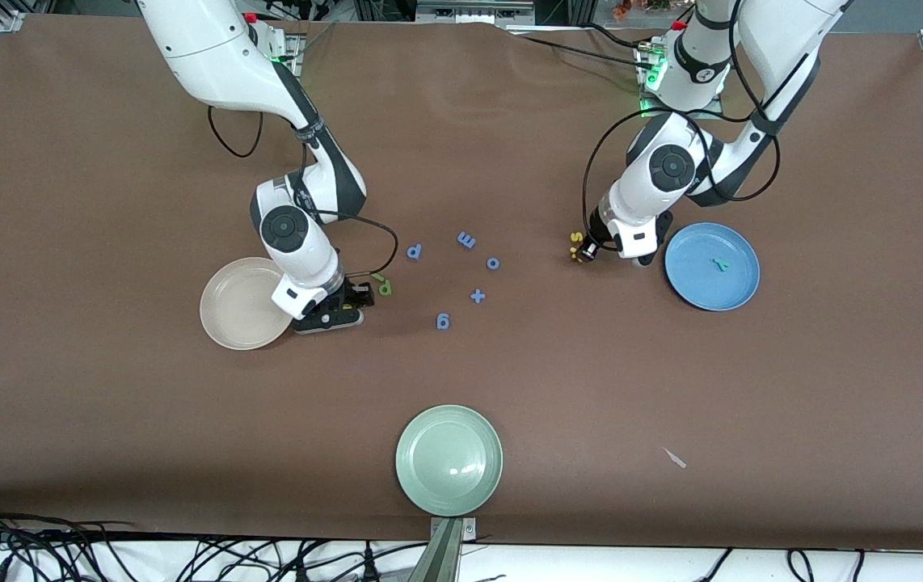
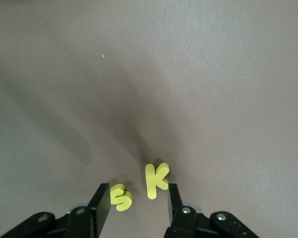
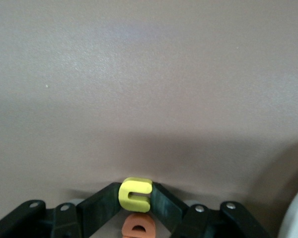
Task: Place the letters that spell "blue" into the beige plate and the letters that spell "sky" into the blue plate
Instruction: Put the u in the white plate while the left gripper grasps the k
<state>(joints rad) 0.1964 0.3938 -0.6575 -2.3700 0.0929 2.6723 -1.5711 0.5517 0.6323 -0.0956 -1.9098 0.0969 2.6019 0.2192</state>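
Observation:
The k sits off-centre, mostly ahead of my left gripper's fingers, so it's too early to close. I should lower my left gripper about 2 cm first, then close on the yellow k (image 1: 576, 238) (image 2: 153, 181).
My right gripper (image 1: 358, 299) is down at the table beside the beige plate (image 1: 229, 319), toward the table's middle. Its fingers are shut on the yellow u (image 3: 135, 193), with the orange e (image 3: 137, 227) lying between them, closer to the wrist. The light-green l (image 1: 378, 277) and dark-green b (image 1: 386, 288) lie just past its fingertips. My left gripper (image 1: 587, 250) stands open beside the blue plate (image 1: 692, 283), low over the table. The yellow s (image 2: 120, 197) and yellow k (image 2: 155, 179) lie just below its fingertips (image 2: 103, 198), untouched. The teal y (image 1: 721, 263) lies in the blue plate.
Several all-blue letters (image 1: 466, 240) are scattered in the middle of the table between the two grippers. A pale green plate (image 1: 449, 485) sits near the table's front edge. A small scrap (image 1: 676, 458) lies nearer the front camera than the blue plate.

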